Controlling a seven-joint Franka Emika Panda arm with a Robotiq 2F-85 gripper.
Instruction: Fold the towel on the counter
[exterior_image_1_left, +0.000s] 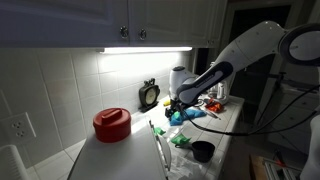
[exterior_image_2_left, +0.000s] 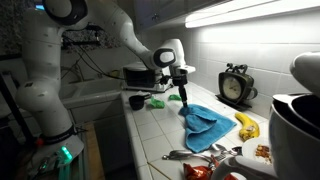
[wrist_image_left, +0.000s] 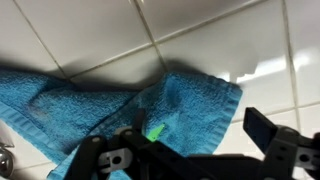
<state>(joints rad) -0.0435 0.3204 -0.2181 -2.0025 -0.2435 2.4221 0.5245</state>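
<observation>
I will fold that end of the towel over, so next I will grip the blue towel (exterior_image_2_left: 208, 125) by its near corner with my gripper.
A blue towel (exterior_image_2_left: 208, 125) lies crumpled and partly doubled over on the white tiled counter (exterior_image_2_left: 150, 130). It also shows in an exterior view (exterior_image_1_left: 186, 116) and fills the left and middle of the wrist view (wrist_image_left: 110, 100), with a raised fold near its middle. My gripper (exterior_image_2_left: 182, 97) hangs just above the towel's near corner, seen also in an exterior view (exterior_image_1_left: 177, 106). In the wrist view the gripper (wrist_image_left: 195, 137) is open, with one finger over the towel, the other over bare tile, and nothing held.
A red pot (exterior_image_1_left: 112, 123), a black clock (exterior_image_2_left: 236, 85), a black cup (exterior_image_2_left: 137, 100), a green object (exterior_image_2_left: 158, 101), a banana (exterior_image_2_left: 247, 126) and a white appliance (exterior_image_2_left: 300, 115) stand around the towel. Utensils (exterior_image_1_left: 160, 140) lie on the counter.
</observation>
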